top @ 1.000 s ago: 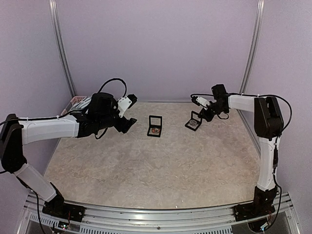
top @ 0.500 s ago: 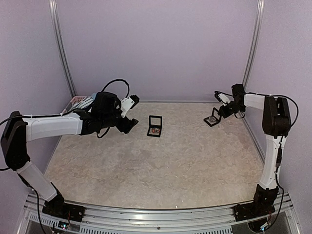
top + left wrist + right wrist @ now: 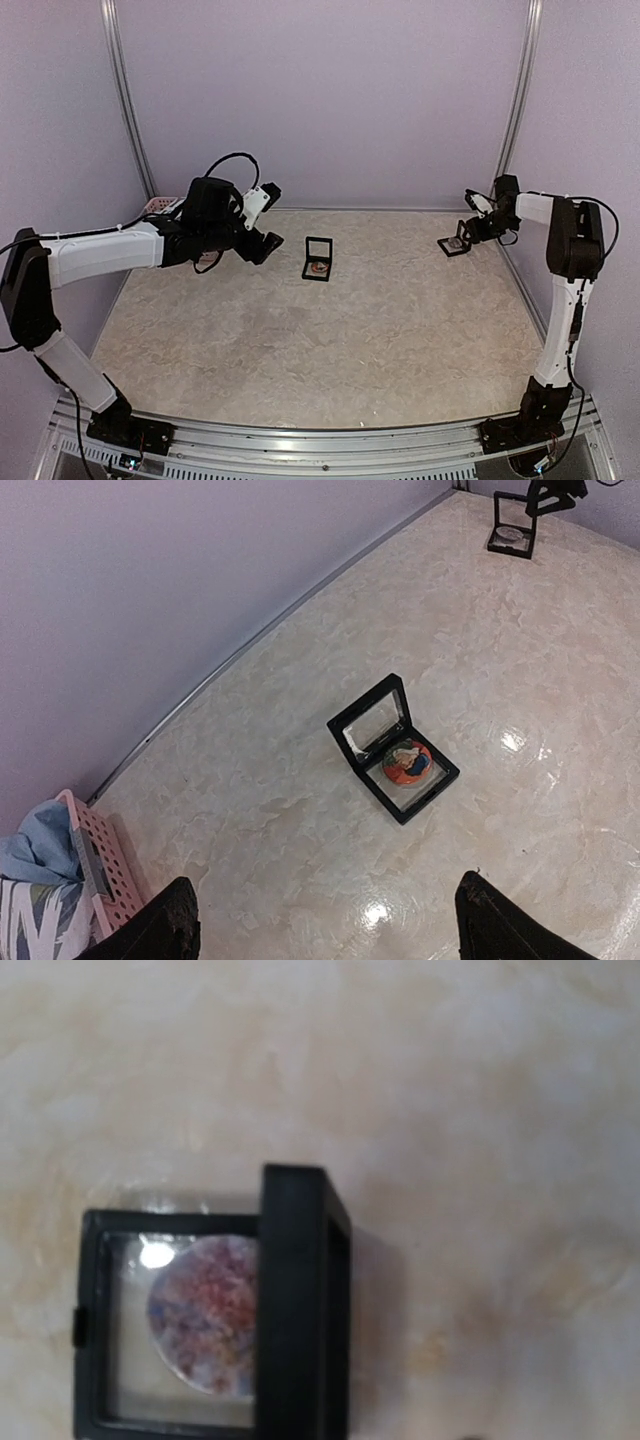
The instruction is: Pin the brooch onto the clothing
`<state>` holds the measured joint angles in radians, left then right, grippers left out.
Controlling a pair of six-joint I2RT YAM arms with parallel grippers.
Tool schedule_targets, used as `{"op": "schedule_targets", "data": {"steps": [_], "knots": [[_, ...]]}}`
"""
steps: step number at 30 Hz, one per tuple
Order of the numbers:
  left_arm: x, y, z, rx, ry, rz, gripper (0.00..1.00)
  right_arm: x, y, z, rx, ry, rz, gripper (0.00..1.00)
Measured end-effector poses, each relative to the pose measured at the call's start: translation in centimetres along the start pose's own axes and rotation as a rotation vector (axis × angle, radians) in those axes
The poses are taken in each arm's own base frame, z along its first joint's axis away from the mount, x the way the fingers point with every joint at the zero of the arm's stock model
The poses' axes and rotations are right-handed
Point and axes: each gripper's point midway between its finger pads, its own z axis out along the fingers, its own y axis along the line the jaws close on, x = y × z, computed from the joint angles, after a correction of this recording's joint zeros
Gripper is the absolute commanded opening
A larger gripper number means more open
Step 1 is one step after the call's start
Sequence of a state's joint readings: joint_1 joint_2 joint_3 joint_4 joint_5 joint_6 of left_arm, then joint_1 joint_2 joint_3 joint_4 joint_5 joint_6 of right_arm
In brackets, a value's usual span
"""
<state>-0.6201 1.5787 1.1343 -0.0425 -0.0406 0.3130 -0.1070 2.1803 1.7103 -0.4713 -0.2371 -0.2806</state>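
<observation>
The right gripper takes the black display box with the orange brooch by its raised lid next. That clears room for pinning on the clothing.
An open black display box (image 3: 318, 260) lies mid-table with an orange, blue and green round brooch (image 3: 406, 762) in it. My left gripper (image 3: 264, 243) hovers left of it, open and empty, its dark fingertips (image 3: 160, 928) at the bottom of the left wrist view. A second open black box (image 3: 457, 243) with a pinkish round brooch (image 3: 205, 1315) sits at the far right, lid (image 3: 300, 1300) standing upright. My right gripper (image 3: 482, 222) is just beyond that box; its fingers are out of the right wrist view. The clothing (image 3: 30, 865), light blue with white, is bundled in a pink basket (image 3: 98, 865).
The pink basket (image 3: 157, 207) stands at the back left corner behind my left arm. Purple walls close the table at the back and sides, with metal posts (image 3: 128, 100) in the corners. The second box lies close to the right wall.
My right arm has carried the second box from right of centre out to the far right, where it now rests on the table. My left gripper has stayed almost still.
</observation>
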Motion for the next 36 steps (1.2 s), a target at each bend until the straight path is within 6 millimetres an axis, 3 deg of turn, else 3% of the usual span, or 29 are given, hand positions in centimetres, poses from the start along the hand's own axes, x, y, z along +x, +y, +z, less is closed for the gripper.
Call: {"op": "schedule_targets", "data": {"steps": [1, 5, 7, 9, 11, 13, 15, 16, 19, 21, 22, 25, 30, 36], "knots": [[0.0, 0.5, -0.1, 0.001, -0.003, -0.019, 0.86, 0.1, 0.0, 0.0, -0.001, 0.002, 0.015, 0.98], [0.1, 3.6, -1.0, -0.049, -0.017, -0.122, 0.88, -0.7, 0.0, -0.3, -0.002, -0.013, 0.063, 0.99], [0.5, 6.1, -1.6, -0.099, -0.013, -0.198, 0.98, -2.4, 0.4, -1.1, -0.004, -0.052, 0.071, 0.99], [1.1, 8.8, -2.5, -0.155, -0.006, -0.272, 0.99, -4.6, 1.1, -2.4, -0.001, -0.112, 0.058, 0.99], [1.9, 11.2, -3.8, -0.230, -0.002, -0.343, 0.99, -7.5, 3.8, -4.1, -0.030, -0.193, -0.005, 0.99], [2.8, 13.2, -5.9, -0.330, -0.007, -0.386, 0.99, -11.0, 9.8, -5.8, -0.116, -0.292, -0.136, 0.99], [3.5, 14.0, -8.3, -0.421, -0.039, -0.402, 0.99, -13.4, 18.1, -7.1, -0.243, -0.378, -0.293, 0.99], [3.8, 14.3, -9.8, -0.468, -0.066, -0.405, 0.99, -14.1, 23.5, -7.8, -0.328, -0.418, -0.385, 0.99], [4.5, 15.2, -13.6, -0.602, -0.170, -0.439, 0.99, -13.7, 35.9, -8.5, -0.550, -0.483, -0.578, 0.98], [5.1, 16.2, -15.8, -0.678, -0.235, -0.477, 0.99, -12.9, 41.2, -7.9, -0.655, -0.499, -0.639, 0.97], [5.5, 16.7, -16.6, -0.704, -0.258, -0.496, 0.99, -12.6, 42.7, -7.1, -0.687, -0.500, -0.652, 0.96], [5.9, 18.0, -18.4, -0.769, -0.299, -0.531, 0.99, -12.7, 44.0, -3.6, -0.712, -0.484, -0.645, 0.95], [5.5, 18.5, -18.6, -0.788, -0.316, -0.536, 0.99, -11.1, 42.8, 2.0, -0.670, -0.410, -0.625, 0.83], [5.8, 18.5, -17.1, -0.765, -0.281, -0.531, 0.99, -9.6, 42.3, 3.4, -0.646, -0.365, -0.644, 0.56]]}}
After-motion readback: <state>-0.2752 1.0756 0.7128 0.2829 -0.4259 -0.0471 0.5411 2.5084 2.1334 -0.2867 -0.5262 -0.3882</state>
